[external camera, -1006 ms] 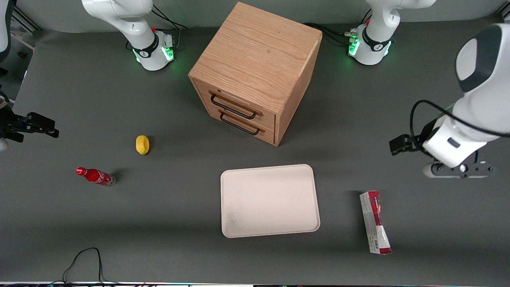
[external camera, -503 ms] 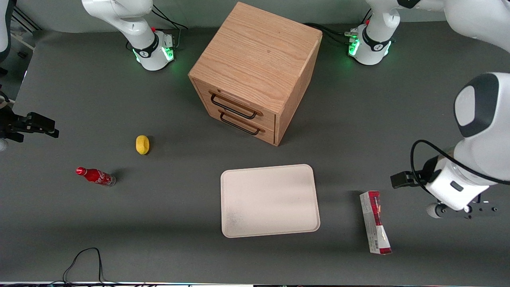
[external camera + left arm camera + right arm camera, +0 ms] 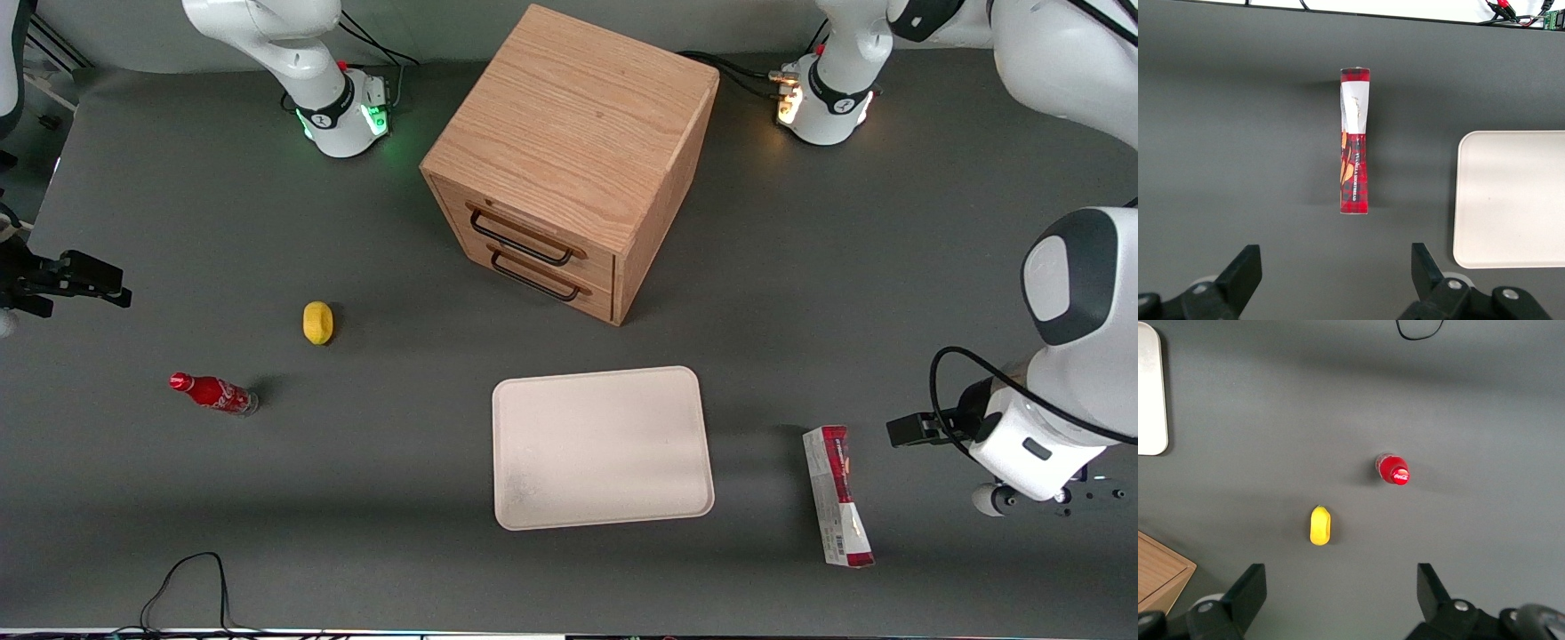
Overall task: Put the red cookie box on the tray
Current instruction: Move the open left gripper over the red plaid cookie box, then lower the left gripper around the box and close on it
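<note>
My left gripper next needs to grab the red cookie box by its red plaid section (image 3: 835, 460) to place the box on the tray (image 3: 602, 449).
The red cookie box (image 3: 836, 495) lies flat on the dark table, a short way from the tray (image 3: 602, 449) toward the working arm's end. The tray is pale cream and holds nothing. My left gripper (image 3: 1038, 498) hangs above the table beside the box, farther toward the working arm's end, not touching it. In the left wrist view the gripper (image 3: 1336, 270) is open with nothing between its fingers. There the cookie box (image 3: 1355, 160) lies lengthwise a little ahead of the fingertips, and an edge of the tray (image 3: 1511, 200) shows next to it.
A wooden drawer cabinet (image 3: 569, 160) with two black handles stands farther from the camera than the tray. A yellow lemon-like object (image 3: 317, 322) and a small red cola bottle (image 3: 213, 393) lie toward the parked arm's end. A black cable (image 3: 187, 578) loops at the near table edge.
My left arm has swung nearer to the front camera, bringing the gripper level with the cookie box. Box, tray and everything else stayed put.
</note>
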Controlling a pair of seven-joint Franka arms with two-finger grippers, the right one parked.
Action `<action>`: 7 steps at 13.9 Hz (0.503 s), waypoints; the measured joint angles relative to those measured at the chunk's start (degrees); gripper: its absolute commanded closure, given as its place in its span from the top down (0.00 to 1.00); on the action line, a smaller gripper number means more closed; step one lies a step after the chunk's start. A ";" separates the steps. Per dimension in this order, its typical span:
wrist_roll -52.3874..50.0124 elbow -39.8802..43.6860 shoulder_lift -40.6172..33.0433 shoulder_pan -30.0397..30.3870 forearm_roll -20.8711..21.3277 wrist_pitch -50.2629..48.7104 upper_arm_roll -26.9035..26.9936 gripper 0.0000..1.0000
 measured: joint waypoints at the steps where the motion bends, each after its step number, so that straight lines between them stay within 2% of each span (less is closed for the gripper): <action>1: -0.05 -0.01 0.56 -0.16 0.00 0.51 -0.03 1.00; 7: -2.84 -0.45 3.39 -1.01 0.00 4.36 -0.08 1.00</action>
